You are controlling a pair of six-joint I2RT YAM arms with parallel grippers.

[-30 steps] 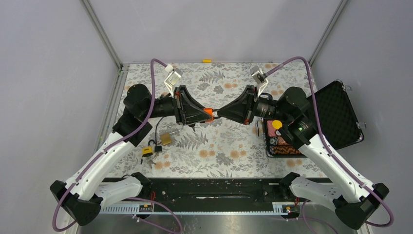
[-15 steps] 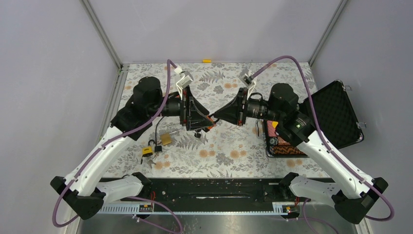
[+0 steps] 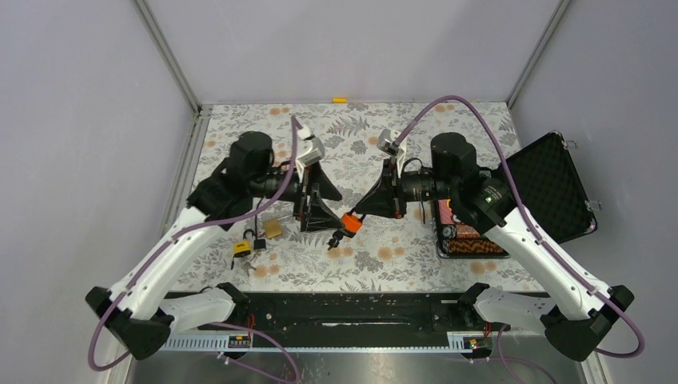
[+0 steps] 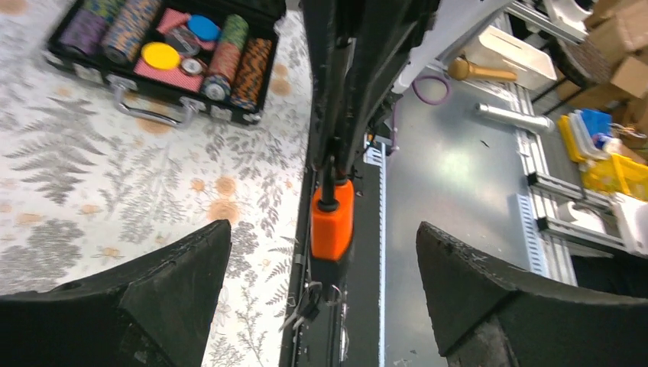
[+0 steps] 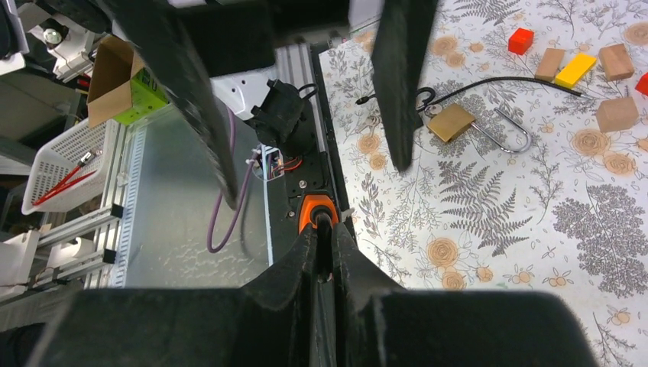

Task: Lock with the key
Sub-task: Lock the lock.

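Note:
The key end needs to stay free for locking, so my left gripper should next grab the orange padlock by the sides of its body [image 3: 351,223] [image 4: 332,224].
An orange padlock [image 3: 349,222] hangs over the middle of the table. My right gripper [image 3: 359,213] is shut on its black shackle, seen close up in the right wrist view, where the lock [image 5: 317,210] pokes out just past the gripper [image 5: 324,238]. A small bunch of keys [image 4: 313,302] dangles from the lock's lower end [image 4: 332,222]; the same keys [image 3: 336,237] show from above. My left gripper [image 4: 321,229] stands wide open on either side of the lock, touching nothing; it [image 3: 326,210] sits just left of the lock.
A brass padlock [image 3: 273,228] with its shackle open, a yellow padlock [image 3: 241,248] and a small black one [image 3: 260,242] lie at the left. An open black case [image 3: 552,188] with poker chips [image 3: 468,236] stands at the right. Wooden blocks [image 5: 604,65] lie beyond the brass padlock [image 5: 451,122].
My left gripper has opened and let go of the orange lock. Both grippers have swung down and nearer; the lock now hangs from the right gripper alone.

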